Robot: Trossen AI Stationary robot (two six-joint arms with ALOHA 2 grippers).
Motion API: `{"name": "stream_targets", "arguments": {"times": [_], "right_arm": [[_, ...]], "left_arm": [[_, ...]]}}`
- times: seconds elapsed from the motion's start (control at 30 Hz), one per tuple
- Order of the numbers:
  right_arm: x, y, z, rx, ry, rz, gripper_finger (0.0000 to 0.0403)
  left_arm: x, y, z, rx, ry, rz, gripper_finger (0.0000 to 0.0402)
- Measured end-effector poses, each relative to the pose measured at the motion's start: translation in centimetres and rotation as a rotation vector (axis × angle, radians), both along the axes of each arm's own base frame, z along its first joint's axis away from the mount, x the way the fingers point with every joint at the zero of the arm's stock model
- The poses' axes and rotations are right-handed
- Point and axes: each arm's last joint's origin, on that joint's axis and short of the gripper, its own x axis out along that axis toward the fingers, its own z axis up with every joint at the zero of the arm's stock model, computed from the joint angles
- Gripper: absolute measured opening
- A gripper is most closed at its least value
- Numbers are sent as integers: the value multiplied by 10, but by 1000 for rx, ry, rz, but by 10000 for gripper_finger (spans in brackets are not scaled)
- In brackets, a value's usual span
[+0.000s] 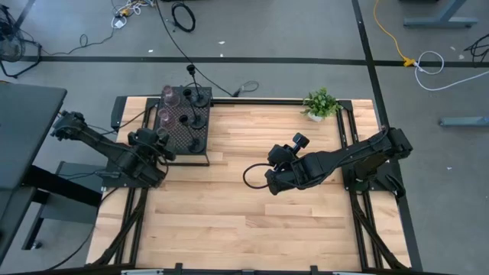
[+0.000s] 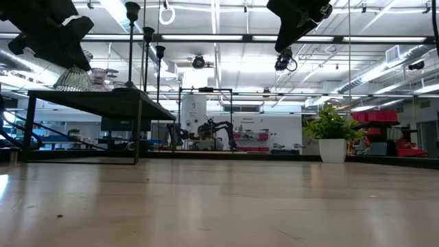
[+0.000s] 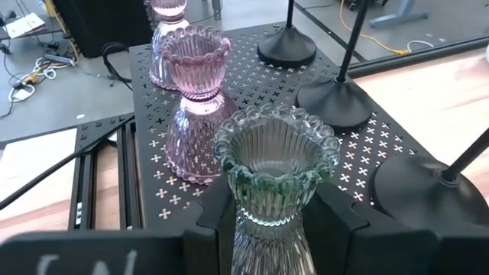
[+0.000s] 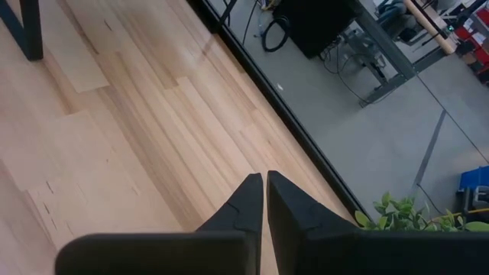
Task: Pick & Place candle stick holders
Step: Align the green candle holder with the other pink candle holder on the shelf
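The left gripper will open: the candle holder's foot reaches down over the perforated stand's near corner (image 3: 172, 210) in the left wrist view, so the green candle holder (image 3: 275, 164) would stand.
A black perforated mesh stand (image 1: 183, 130) sits at the table's far left. On it stand two pinkish glass candle holders and three thin black stems with round bases (image 3: 336, 103) (image 2: 130, 48). My left gripper (image 1: 155, 143) is at the stand's near left corner, shut on a pale green clear ribbed candle holder. My right gripper (image 4: 265, 191) is shut and empty, raised above the middle of the table (image 1: 273, 181). My left gripper pinches the green candle holder between its two fingers (image 3: 214, 221), just under the beaded cup at the stem (image 3: 267, 237). The green candle holder stands upright. In the low view its flared foot (image 2: 72, 79) hangs below the gripper, just over the stand's top; I cannot tell whether they touch.
A small green plant in a white pot (image 1: 321, 103) (image 2: 333, 134) stands at the table's far right. Bare wooden tabletop (image 1: 229, 221) lies in the middle and near side. Cables lie on the floor beyond the far edge.
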Motion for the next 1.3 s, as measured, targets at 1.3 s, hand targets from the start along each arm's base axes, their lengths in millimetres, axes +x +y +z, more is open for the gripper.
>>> {"name": "stream_targets", "arguments": {"times": [1.3], "right_arm": [[1, 0, 1, -12, -20, -6, 22]], "left_arm": [[0, 0, -1, -9, 57, -22, 171]]}}
